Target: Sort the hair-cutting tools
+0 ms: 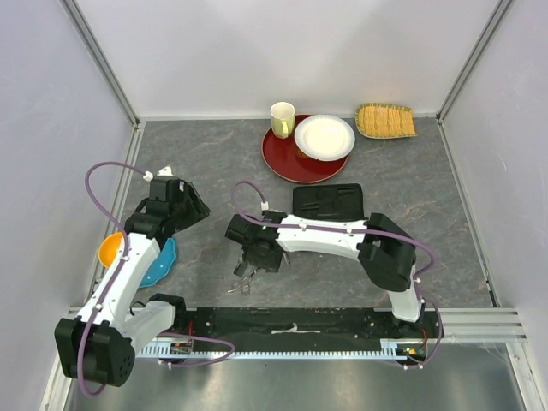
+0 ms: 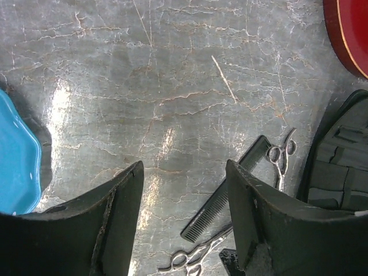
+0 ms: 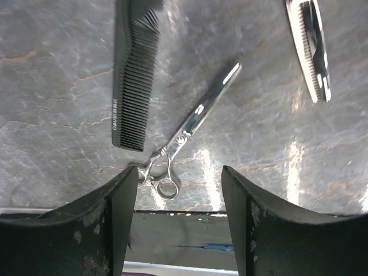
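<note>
The right gripper takes hold of the silver scissors across the blades near the pivot next, leaving the scissors' finger loops free to hand over.
My right gripper is open and empty, low over the table near its front edge. Below it lie a silver scissors, a long flat black comb to its left, and the toothed blades of a second silver scissors to the upper right. My left gripper is open and empty above bare table. Its view shows the comb, a second scissors next to the black case, and the first scissors.
A red tray with a white plate and a cup stands at the back, a woven basket to its right. A blue plate and an orange bowl sit under my left arm.
</note>
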Motion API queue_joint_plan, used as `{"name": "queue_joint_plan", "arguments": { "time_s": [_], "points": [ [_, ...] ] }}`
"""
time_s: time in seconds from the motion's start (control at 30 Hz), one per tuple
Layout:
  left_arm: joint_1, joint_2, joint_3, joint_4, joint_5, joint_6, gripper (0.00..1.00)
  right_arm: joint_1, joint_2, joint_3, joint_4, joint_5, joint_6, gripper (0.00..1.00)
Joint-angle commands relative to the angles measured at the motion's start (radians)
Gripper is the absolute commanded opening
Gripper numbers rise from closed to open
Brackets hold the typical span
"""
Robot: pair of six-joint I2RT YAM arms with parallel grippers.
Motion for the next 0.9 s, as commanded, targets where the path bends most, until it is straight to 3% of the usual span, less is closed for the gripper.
{"name": "queue_joint_plan", "arguments": {
  "time_s": [0.0, 0.27, 0.57, 0.7, 0.87],
  "points": [
    [0.003, -0.044, -0.025, 0.033, -0.043, -0.036, 0.66, 0.023, 0.042, 0.071, -0.129, -0.022, 0.250, 0.66],
    [0.004, -0.088, -0.040, 0.025, -0.050, -0.028, 0.66, 0.023, 0.091, 0.084, -0.155, 0.007, 0.403, 0.59],
    [0.004, -0.108, -0.055, 0.024, -0.031, -0.027, 0.67, 0.000, 0.154, 0.124, -0.163, 0.023, 0.431, 0.54],
    [0.003, -0.105, -0.052, 0.022, -0.028, -0.031, 0.67, -0.001, 0.177, 0.128, -0.197, 0.012, 0.453, 0.45],
    [0.004, -0.105, -0.054, 0.025, -0.031, -0.028, 0.68, -0.003, 0.202, 0.141, -0.223, -0.022, 0.457, 0.42]
  ]
}}
